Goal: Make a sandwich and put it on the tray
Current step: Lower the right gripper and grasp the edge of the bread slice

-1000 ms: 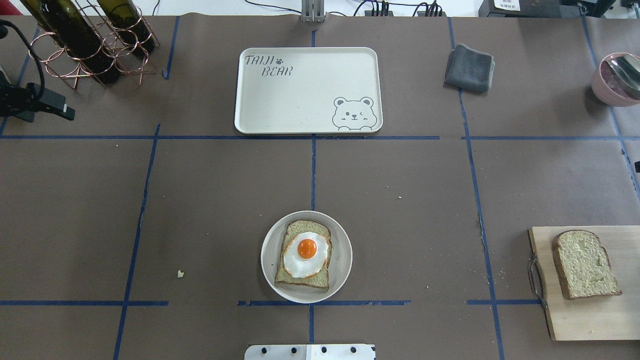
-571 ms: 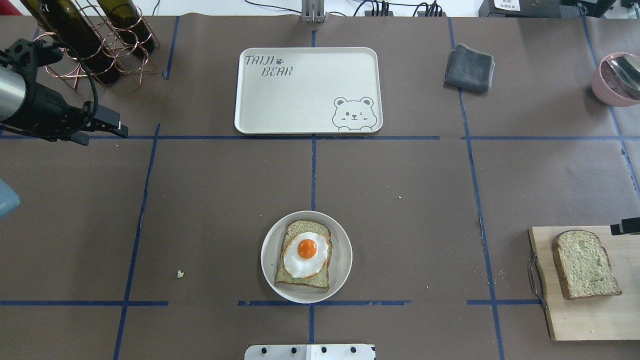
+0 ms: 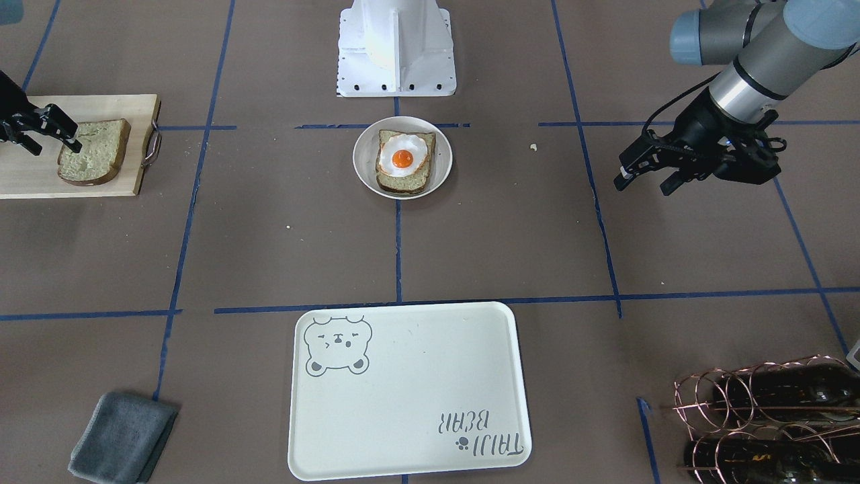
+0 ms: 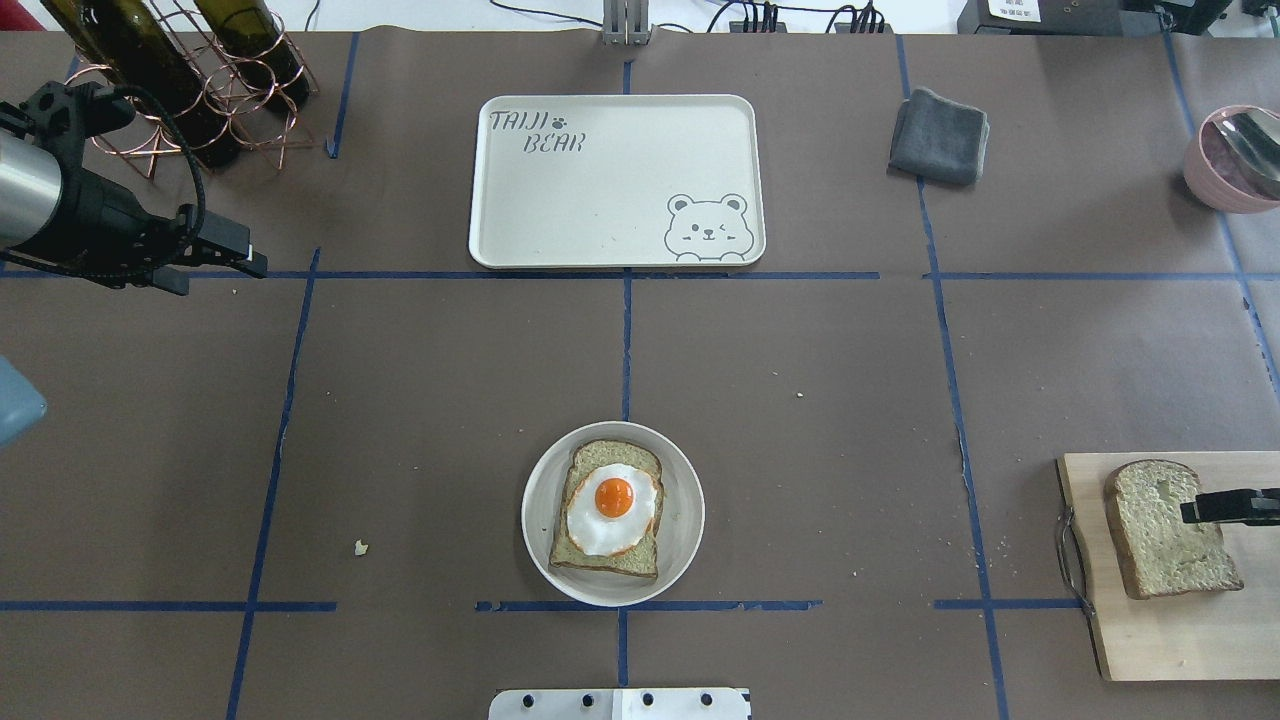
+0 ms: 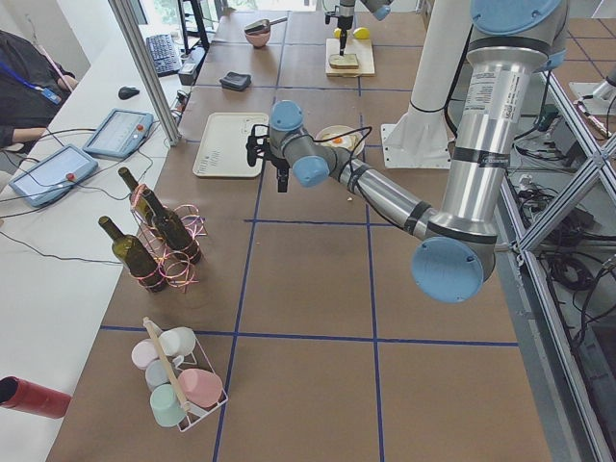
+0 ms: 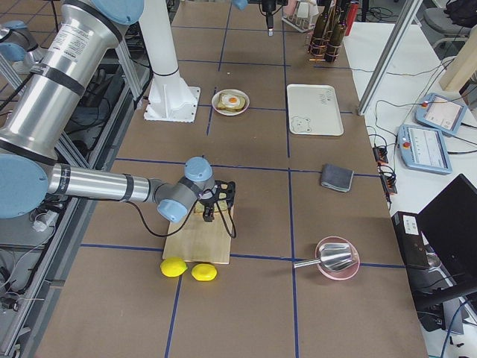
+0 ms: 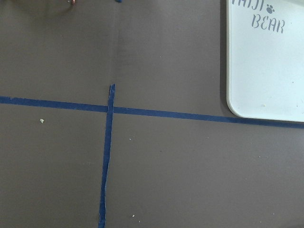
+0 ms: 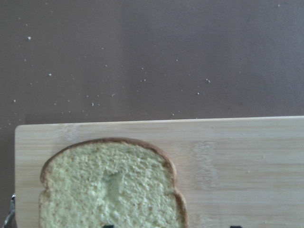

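Next, the right gripper grabs the bread slice by its crust edge (image 8: 182, 209). Then the right gripper tops the fried egg with it to close the sandwich.
A small round white plate (image 4: 682, 540) holds one bread slice (image 4: 604, 562) topped with a fried egg (image 4: 612, 508), near the table's front centre. It also shows in the front-facing view (image 3: 402, 158). A second bread slice (image 4: 1160, 535) lies on the wooden cutting board (image 4: 1180, 640) at the right. My right gripper (image 4: 1195, 510) is open and hovers just over this slice (image 3: 91, 151), fingers either side of its right edge. My left gripper (image 4: 225, 278) is open and empty, far left above the bare table. The cream bear tray (image 4: 615, 180) lies empty at the back centre.
A copper rack with wine bottles (image 4: 180, 80) stands at the back left, close behind my left arm. A folded grey cloth (image 4: 940, 135) and a pink bowl with a spoon (image 4: 1235, 160) sit at the back right. Two lemons (image 6: 190, 270) lie beside the cutting board.
My left gripper has moved in from the left edge toward the table's middle. My right gripper has come in from the right edge and now sits over the slice on the cutting board.
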Motion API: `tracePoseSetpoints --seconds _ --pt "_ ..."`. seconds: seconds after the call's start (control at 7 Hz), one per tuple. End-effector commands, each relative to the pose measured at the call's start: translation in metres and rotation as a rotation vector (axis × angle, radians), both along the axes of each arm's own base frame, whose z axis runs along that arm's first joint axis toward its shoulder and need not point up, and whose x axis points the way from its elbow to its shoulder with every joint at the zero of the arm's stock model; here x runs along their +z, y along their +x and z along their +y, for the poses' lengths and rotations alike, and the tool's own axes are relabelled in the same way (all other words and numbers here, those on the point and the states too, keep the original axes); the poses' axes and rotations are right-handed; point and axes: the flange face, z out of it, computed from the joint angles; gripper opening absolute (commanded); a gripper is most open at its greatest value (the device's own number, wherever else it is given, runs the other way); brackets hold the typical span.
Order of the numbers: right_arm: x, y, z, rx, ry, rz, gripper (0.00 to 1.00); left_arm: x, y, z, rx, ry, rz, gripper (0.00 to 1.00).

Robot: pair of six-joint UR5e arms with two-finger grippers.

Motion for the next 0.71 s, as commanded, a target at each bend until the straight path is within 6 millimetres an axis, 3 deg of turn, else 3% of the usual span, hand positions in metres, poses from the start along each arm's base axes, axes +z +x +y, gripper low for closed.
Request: tracePoseSetpoints --seconds 0.0,0.14,0.57 --pt "0.0029 -0.0014 0.0053 -0.013 -0.007 0.007 0.60 -0.0004 0.0000 0.0000 -0.001 -0.001 0.000 1.00" --pt "0.0047 -0.0001 0.0078 -0.016 -0.011 0.011 0.49 -0.0004 0.0000 0.0000 -0.001 -0.001 0.000 1.00" --pt "0.0056 -0.0064 0.0118 -0.039 -0.012 0.013 0.49 0.0010 0.0004 -0.0005 0.000 -0.002 -0.002 1.00"
